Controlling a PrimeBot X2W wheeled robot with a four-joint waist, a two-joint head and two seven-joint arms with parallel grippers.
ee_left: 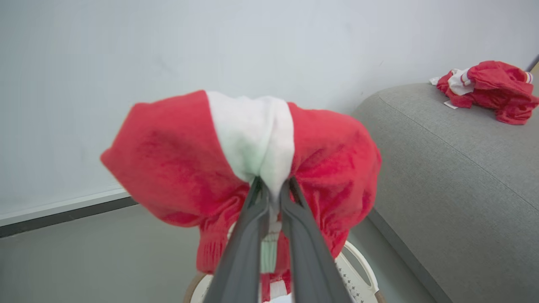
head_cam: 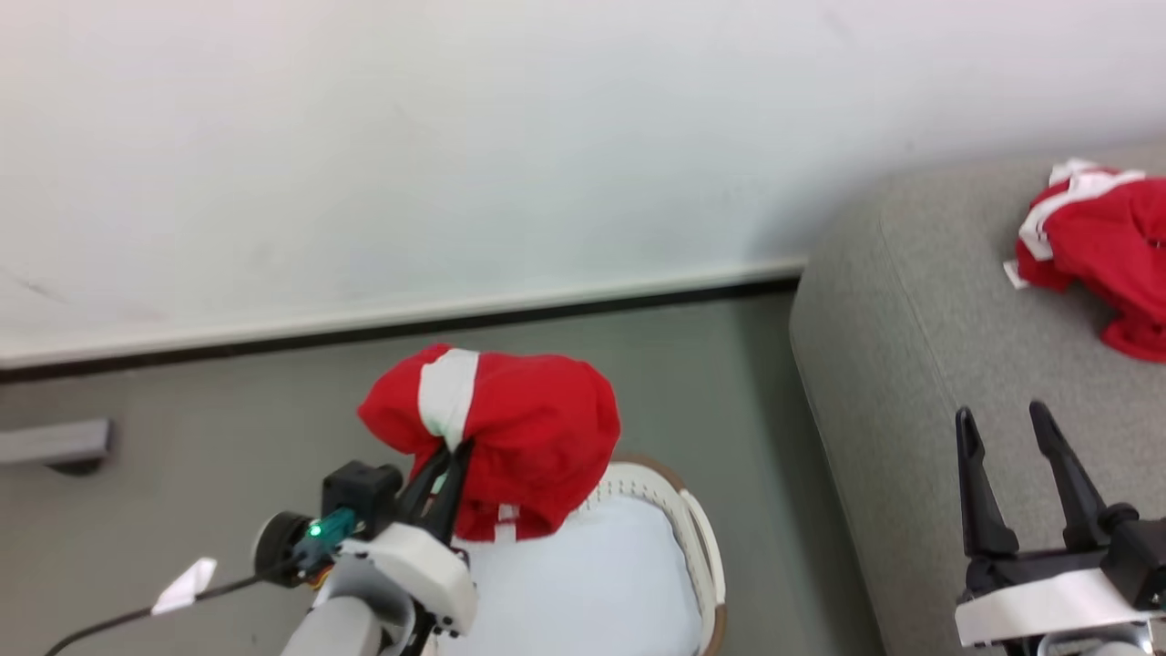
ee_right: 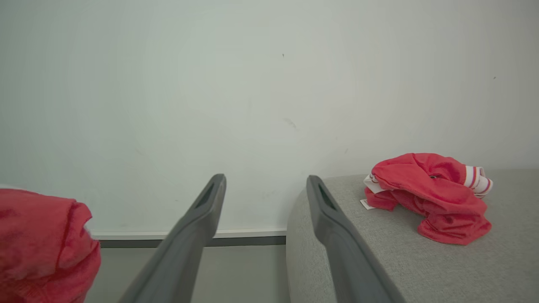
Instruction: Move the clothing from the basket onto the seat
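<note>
The red bunch (head_cam: 543, 421) (ee_left: 331, 159) is beside the white panel that the left gripper pinches. The robot's right gripper will grab that bunch next, so it can take over the held garment.
My left gripper (head_cam: 458, 449) is shut on a red garment with a white panel (head_cam: 519, 428), which hangs bunched above the cream basket (head_cam: 701, 538). In the left wrist view the two fingers pinch the white fold of that garment (ee_left: 248, 139) over the basket rim (ee_left: 358, 273). A second red garment (head_cam: 1107, 246) lies crumpled on the grey seat (head_cam: 902, 364) at the right. My right gripper (head_cam: 1007, 428) hovers open and empty over the seat's front part. The right wrist view shows the lying garment (ee_right: 429, 193) on the seat (ee_right: 421, 269) and the held one (ee_right: 42, 244) at the lower left.
A white wall with a dark baseboard (head_cam: 410, 323) runs behind the grey floor (head_cam: 200, 428). A grey bracket (head_cam: 55, 444) sits by the wall at the left. The basket's pale lining (head_cam: 583, 583) shows inside it. A cable (head_cam: 109, 620) trails from my left wrist.
</note>
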